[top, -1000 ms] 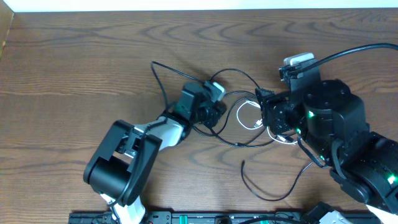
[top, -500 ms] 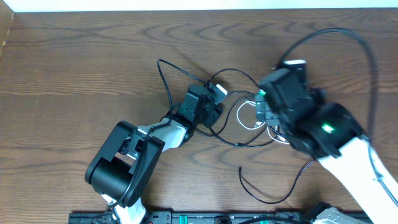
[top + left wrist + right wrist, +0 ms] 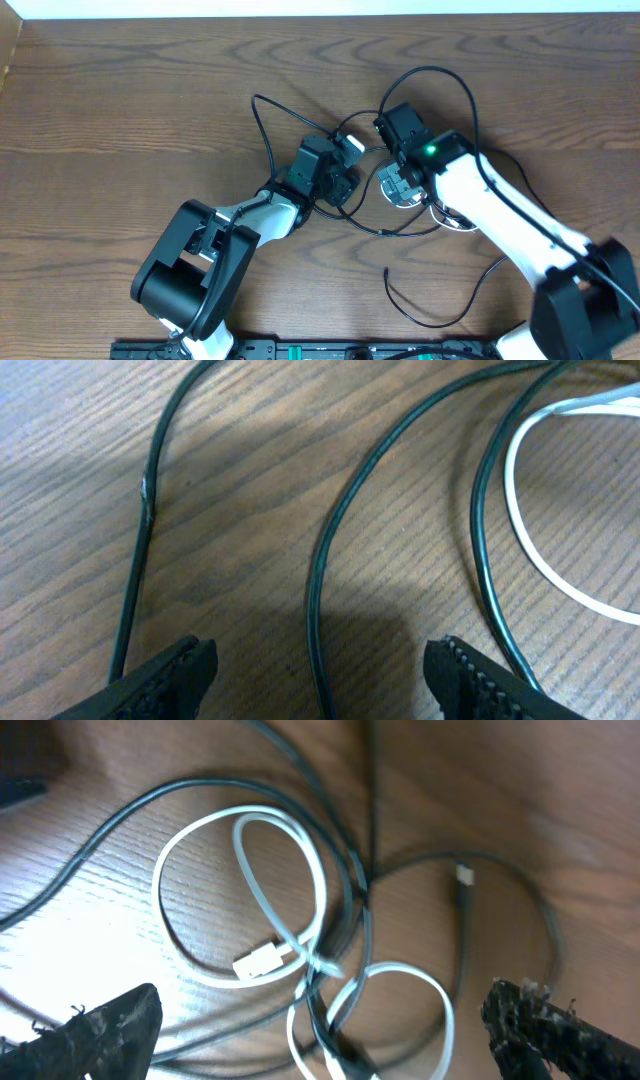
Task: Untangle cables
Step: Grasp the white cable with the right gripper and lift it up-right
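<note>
I should lower my right fingers first; they're above the white cable and would miss.
The cables lie tangled mid-table: thin black cables (image 3: 265,130) loop around a coiled white cable (image 3: 383,185). My left gripper (image 3: 340,180) hangs low over the left side of the tangle. In the left wrist view it (image 3: 320,660) is open, and one black cable (image 3: 318,580) runs between its fingertips without being pinched. My right gripper (image 3: 400,185) hovers over the white coil. In the right wrist view it (image 3: 320,1015) is wide open, holding nothing. The white cable (image 3: 300,860) and its plug (image 3: 262,960) lie below, crossed by black cables (image 3: 365,935).
A loose black cable end (image 3: 400,298) curves across the wood toward the front right. A black rail (image 3: 300,350) runs along the table's front edge. The table's far edge meets a white wall (image 3: 300,8).
My right arm has come down and now stretches over the white coil, jaws opened wide. My left gripper's jaws have opened wider; the left arm has hardly moved.
</note>
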